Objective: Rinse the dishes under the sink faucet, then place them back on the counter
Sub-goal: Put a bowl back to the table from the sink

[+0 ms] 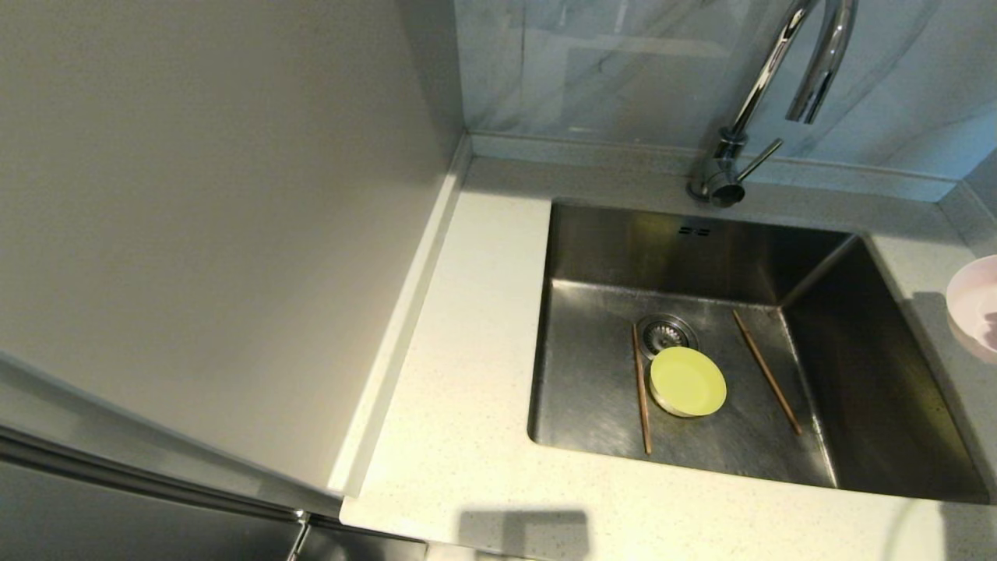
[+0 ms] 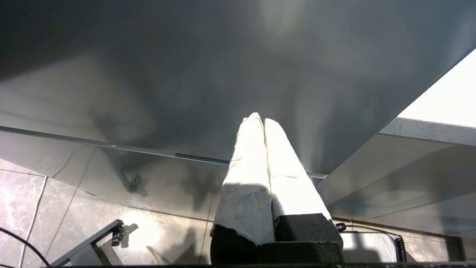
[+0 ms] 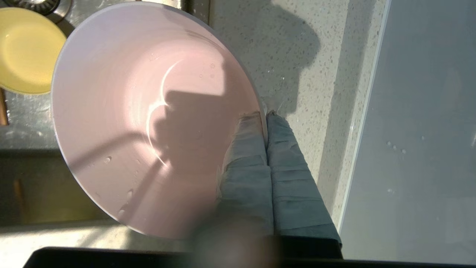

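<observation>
My right gripper should bring the bowl about 15 cm across toward the sink's back right corner and about 2 cm down next before releasing it, since the pink bowl's lower edge hangs apart from its shadow on the counter.
My right gripper [image 3: 264, 115] is shut on the rim of the pale pink bowl [image 3: 148, 119], one finger inside and one outside; the bowl is wet with droplets. In the head view that pink bowl [image 1: 977, 305] shows at the right edge, over the counter [image 1: 931, 273] beside the sink [image 1: 592, 374]. The yellow-green bowl [image 1: 688, 381] lies on the sink floor just in front of the drain strainer [image 1: 664, 333]. Two brown chopsticks lie in the sink, one left of that bowl [image 1: 641, 389], one to its right [image 1: 766, 371]. The chrome faucet [image 1: 767, 86] stands behind the sink. My left gripper [image 2: 259, 120] is shut and empty.
A plain grey side panel [image 1: 195, 234] rises along the left of the counter [image 1: 459, 389]. A raised rim and a marbled backsplash [image 1: 623, 70] close the back. The left gripper hangs low beside a cabinet face, above a tiled floor [image 2: 22, 193].
</observation>
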